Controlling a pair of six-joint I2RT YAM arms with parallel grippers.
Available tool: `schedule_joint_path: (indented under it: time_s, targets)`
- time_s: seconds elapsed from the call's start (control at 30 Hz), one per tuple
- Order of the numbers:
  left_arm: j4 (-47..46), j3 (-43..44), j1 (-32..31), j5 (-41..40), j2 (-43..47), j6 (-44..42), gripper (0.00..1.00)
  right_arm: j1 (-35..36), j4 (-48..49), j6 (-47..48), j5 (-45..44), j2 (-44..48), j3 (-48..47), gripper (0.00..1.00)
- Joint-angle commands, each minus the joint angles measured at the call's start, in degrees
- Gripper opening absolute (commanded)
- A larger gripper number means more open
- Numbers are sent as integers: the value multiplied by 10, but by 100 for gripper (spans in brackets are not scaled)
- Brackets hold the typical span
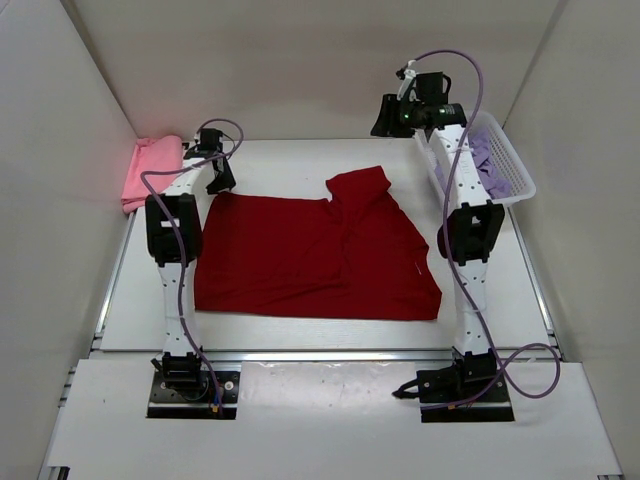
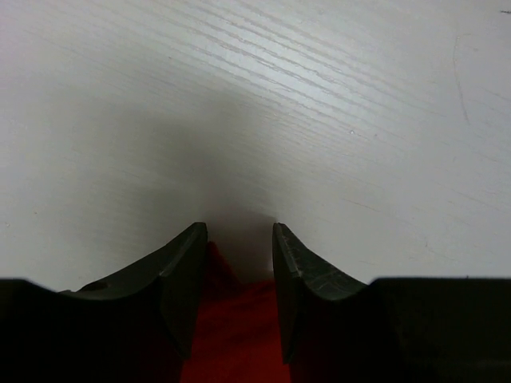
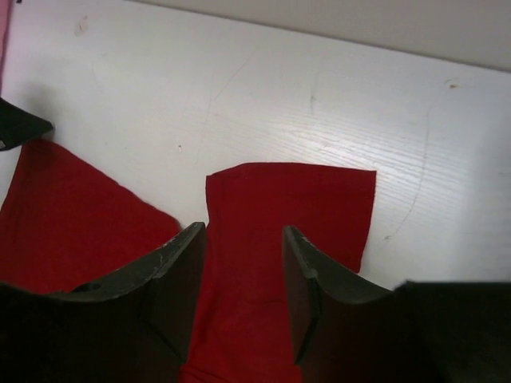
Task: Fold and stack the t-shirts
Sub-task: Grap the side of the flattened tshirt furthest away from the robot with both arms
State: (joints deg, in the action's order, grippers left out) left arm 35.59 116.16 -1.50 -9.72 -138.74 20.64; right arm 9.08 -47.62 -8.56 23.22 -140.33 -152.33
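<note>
I should next grab the dark red t-shirt with my left gripper by its far corner to fold the t-shirt over, and leave the sleeve for my right gripper.
The dark red t-shirt (image 1: 310, 255) lies spread on the white table, one sleeve (image 1: 360, 185) pointing to the far side. My left gripper (image 1: 222, 184) is open at the shirt's far left corner; in the left wrist view (image 2: 239, 231) that corner (image 2: 231, 335) lies between the jaws, which stand apart. My right gripper (image 1: 386, 124) is open and empty, held above the far side; its wrist view (image 3: 243, 230) looks down on the sleeve (image 3: 295, 207). The pink t-shirt (image 1: 150, 170) lies folded at the far left. The lavender t-shirt (image 1: 490, 165) is in the basket.
The white mesh basket (image 1: 515, 180) stands at the far right by the right arm. White walls close in the table on three sides. A rail runs along the table's near edge (image 1: 320, 355), in front of the arm bases.
</note>
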Motion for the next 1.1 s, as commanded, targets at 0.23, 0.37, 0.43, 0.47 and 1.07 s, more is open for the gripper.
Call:
schedule_joint_path:
  time_s: [0.23,0.37,0.43,0.47,1.07]
  targets:
    - [-89,-164,15,-19,123,29,58,8,2,10,9,16,-16,41]
    - [-65,-143,14,-20,114,14,48,8,4,11,8,17,-16,41]
    - [-59,-135,10,-17,103,12,45,12,4,12,9,21,-16,41]
    - [-61,-131,11,-15,100,13,46,12,5,12,9,18,-16,41]
    - [-84,-131,-3,-35,152,-1,0,-14,60,29,-141,-93,25,50]
